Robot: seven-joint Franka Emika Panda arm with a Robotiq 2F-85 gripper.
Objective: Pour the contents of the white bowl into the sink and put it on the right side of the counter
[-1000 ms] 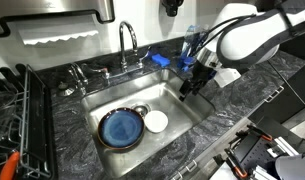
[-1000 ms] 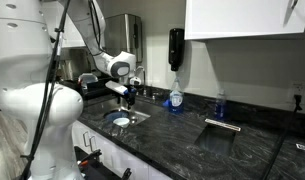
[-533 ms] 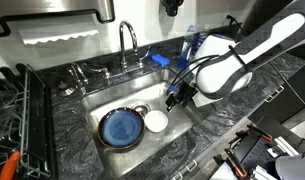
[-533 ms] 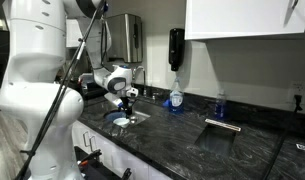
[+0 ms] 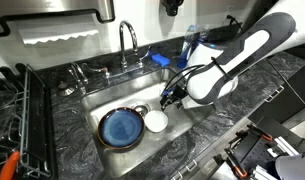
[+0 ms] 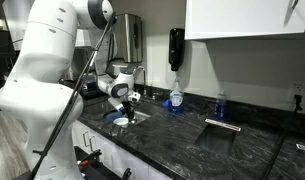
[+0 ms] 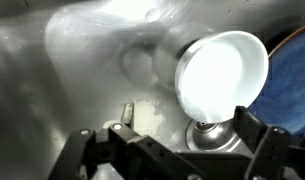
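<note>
The white bowl (image 5: 156, 121) needs its opposite rim free to pour, so my gripper will next grab the bowl by its rim on the side away from the plate.
The white bowl (image 5: 156, 121) sits in the sink (image 5: 182, 118), beside the larger dark-blue plate (image 5: 120, 128) and close to the round drain (image 5: 140, 109). In the wrist view the bowl (image 7: 220, 72) fills the upper right, with the drain (image 7: 207, 137) just below it and the plate's edge (image 7: 295, 80) at far right. My gripper (image 5: 172, 98) hangs open and empty over the basin, just to the side of and above the bowl, not touching it. Its fingers (image 7: 167, 132) spread wide along the bottom of the wrist view. The gripper (image 6: 125, 101) also shows above the sink in an exterior view. The dark marbled counter (image 5: 82, 165) surrounds the sink.
The chrome arched faucet (image 5: 127, 42) stands behind the sink. A black dish rack (image 5: 17, 125) stands on one side. A blue sponge (image 5: 160, 60) and a blue bottle (image 5: 190, 45) sit behind the basin. A soap bottle (image 6: 175, 97) stands by the wall.
My arm has moved down and a little sideways over the sink, bringing the gripper close to the white bowl. The bowl and plate have not moved.
</note>
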